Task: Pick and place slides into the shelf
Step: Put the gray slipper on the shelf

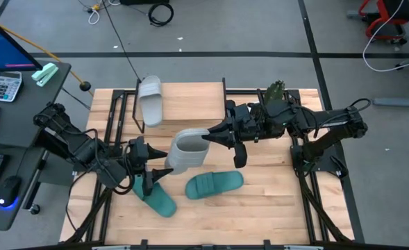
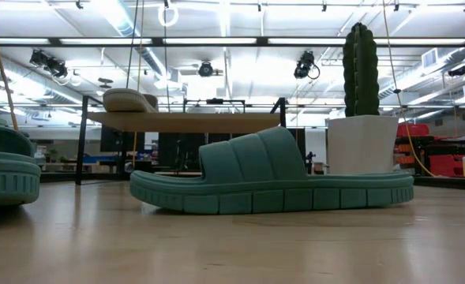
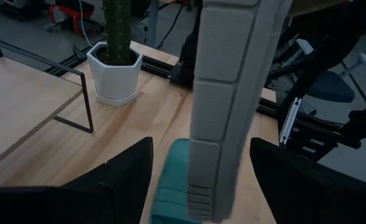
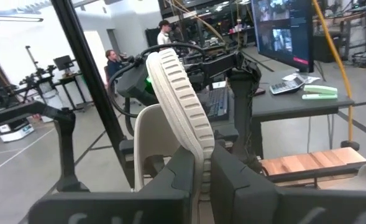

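Observation:
The left gripper should next grab the grey-white slide by its heel end point(image 1: 178, 164) to put the slide on the shelf board point(image 1: 190, 103).
My right gripper point(image 1: 206, 137) is shut on a pale grey-white slide point(image 1: 185, 151) held over the table's middle. My left gripper point(image 1: 164, 162) is open. Its two fingers point(image 3: 123, 177) stand on either side of that slide's far end point(image 3: 223, 112) with gaps, touching nothing. One teal slide point(image 1: 214, 184) rests sole-down on the table. The other teal slide point(image 1: 160, 198) lies under the left gripper. A second grey-white slide point(image 1: 151, 101) lies on the shelf's board point(image 1: 190, 103), also seen in the low view point(image 2: 129, 100). Neither gripper shows in the low view. My right gripper point(image 4: 204, 158) pinches the grey-white slide by the rim of its ribbed sole point(image 4: 192, 127), beside the strap point(image 4: 150, 140). The fingers come roughly level from the table's right side. The slide is lifted clear of the table and turned on its edge.
A cactus in a white pot point(image 1: 276, 94) stands near the table's far right, behind the right arm. The shelf's thin black legs point(image 2: 80, 154) stand at the far left of the table. A desk with keyboard, mouse and calculator point(image 1: 4, 87) lies left of the table.

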Tool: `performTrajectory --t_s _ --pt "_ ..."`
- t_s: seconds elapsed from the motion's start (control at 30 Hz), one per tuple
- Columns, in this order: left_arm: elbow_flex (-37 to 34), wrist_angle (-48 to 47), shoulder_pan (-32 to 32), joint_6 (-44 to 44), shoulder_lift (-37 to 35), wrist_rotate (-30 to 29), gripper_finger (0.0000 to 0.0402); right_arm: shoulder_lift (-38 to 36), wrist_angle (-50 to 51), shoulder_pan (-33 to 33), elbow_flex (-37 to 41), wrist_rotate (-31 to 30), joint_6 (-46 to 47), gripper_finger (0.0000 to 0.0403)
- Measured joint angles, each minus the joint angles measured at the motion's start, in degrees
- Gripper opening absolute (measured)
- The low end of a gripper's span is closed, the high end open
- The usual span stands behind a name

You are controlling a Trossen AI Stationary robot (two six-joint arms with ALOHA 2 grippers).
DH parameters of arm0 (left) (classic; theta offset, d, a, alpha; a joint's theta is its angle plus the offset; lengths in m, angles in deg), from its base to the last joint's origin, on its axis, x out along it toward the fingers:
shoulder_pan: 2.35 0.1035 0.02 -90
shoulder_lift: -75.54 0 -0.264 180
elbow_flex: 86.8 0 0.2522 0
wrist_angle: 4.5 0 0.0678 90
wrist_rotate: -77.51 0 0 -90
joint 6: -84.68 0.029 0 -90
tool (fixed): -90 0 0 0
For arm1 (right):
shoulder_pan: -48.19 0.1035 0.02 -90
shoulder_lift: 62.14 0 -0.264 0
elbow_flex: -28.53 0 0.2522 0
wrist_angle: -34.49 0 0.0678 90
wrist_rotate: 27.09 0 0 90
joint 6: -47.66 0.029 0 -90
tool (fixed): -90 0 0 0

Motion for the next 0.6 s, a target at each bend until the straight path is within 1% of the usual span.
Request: performTrajectory --t_s 0.13,0.33,0.43,0.6 --pt "0.00 -0.98 0.04 -0.01 0.00 0.00 0.0272 0.00 -0.24 -1.57 0.00 2.76 2.14 0.0027" --pt "0.00 -1.33 0.15 0.00 0.00 0.00 0.0272 0.52 -0.90 -2.31 0.00 3.40 2.10 0.0027" --pt "0.00 -1.85 1.03 -0.01 0.00 0.05 0.0272 0.92 -3.24 -2.74 0.00 5.43 2.58 0.0027" --pt "0.00 -2.14 2.34 0.02 0.00 0.06 0.0252 1.20 -3.72 -2.77 0.00 5.83 2.52 0.0027"
